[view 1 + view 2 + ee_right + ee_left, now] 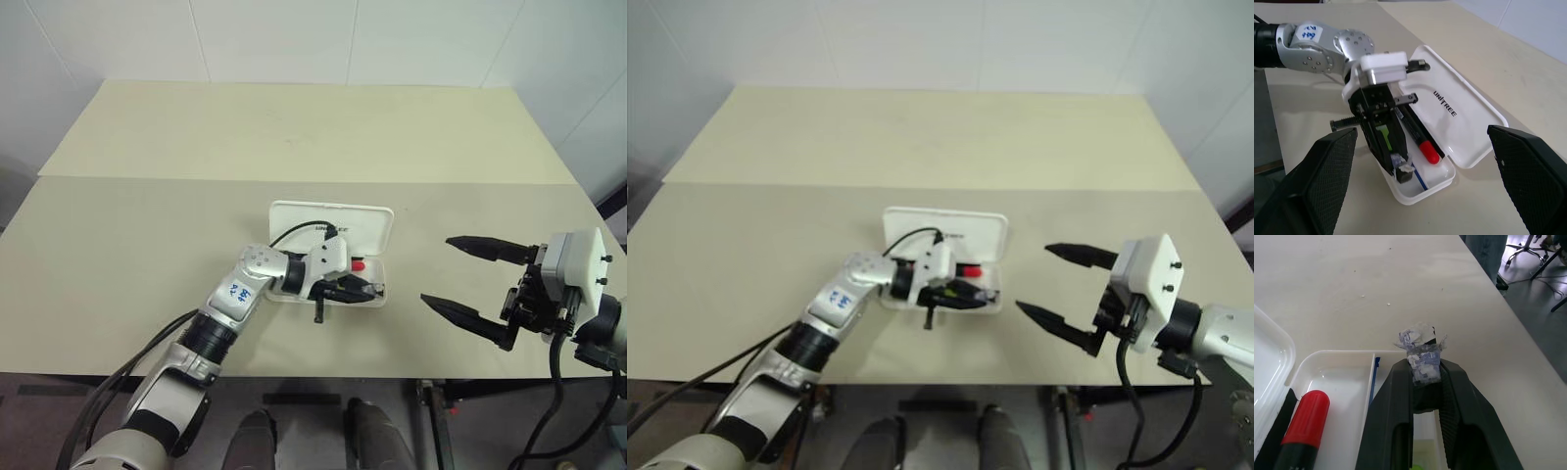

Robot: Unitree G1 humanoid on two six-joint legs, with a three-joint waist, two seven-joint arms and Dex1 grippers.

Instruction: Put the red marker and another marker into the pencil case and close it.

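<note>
The small stubby object (373,289) is low over the front section of the case and would stay in the case, so my left gripper lets go of it next.
The white pencil case (377,217) lies open mid-table, its lid (1459,105) folded back flat. Inside the tray, the red marker (1428,149) rests along the hinge side, and its red cap (1308,418) shows beside my left fingers. Over the tray's front half my left gripper (372,290) points right and slightly down. It is shut on a small black eraser in a torn blue-and-white wrapper, and something lime-green in the case shows between its fingers. My right gripper (438,269) hangs open and empty above the table to the right of the case, its fingers aimed at it.
The beige table (147,245) has a seam across its middle, with bare surface all round the case. Its front edge runs just below the case. In the left wrist view, the table's right edge (1508,318) drops to grey floor.
</note>
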